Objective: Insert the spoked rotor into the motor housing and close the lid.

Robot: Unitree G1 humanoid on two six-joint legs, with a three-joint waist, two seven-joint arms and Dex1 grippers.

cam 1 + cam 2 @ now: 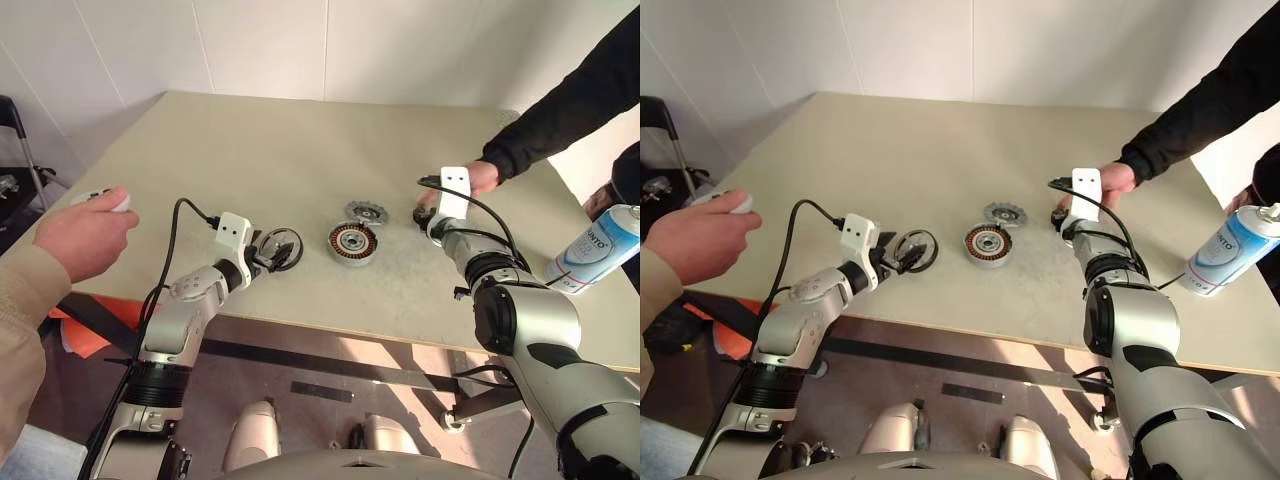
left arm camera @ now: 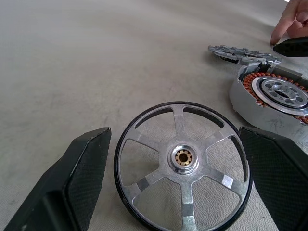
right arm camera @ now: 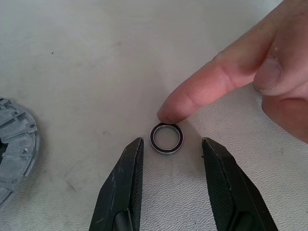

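My fingers are beside the small dark ring (image 3: 166, 152) on the tabletop in the right wrist view. My right gripper should close on the ring now.
The spoked rotor (image 2: 183, 157), a dark-rimmed ring with silver spokes and a brass hub, is held tilted up off the table. My left gripper (image 2: 174, 131) has one finger on each side of the rotor, closed on it. Just beyond stands the motor housing (image 1: 352, 243) with its copper windings, and behind that lies the notched lid (image 1: 366, 211). My right gripper (image 3: 172, 139) is open on the table to the right of the lid. A small dark ring (image 3: 166, 152) lies between its fingertips, untouched by them. A person's fingertip (image 3: 173, 111) rests on that ring.
The person's black-sleeved arm (image 1: 560, 110) reaches in from the right. A blue-and-white spray can (image 1: 600, 250) stands near the table's right edge. Another hand (image 1: 85, 235) holds a small white device at the left. The table's front edge (image 1: 330, 325) runs close under my arms.
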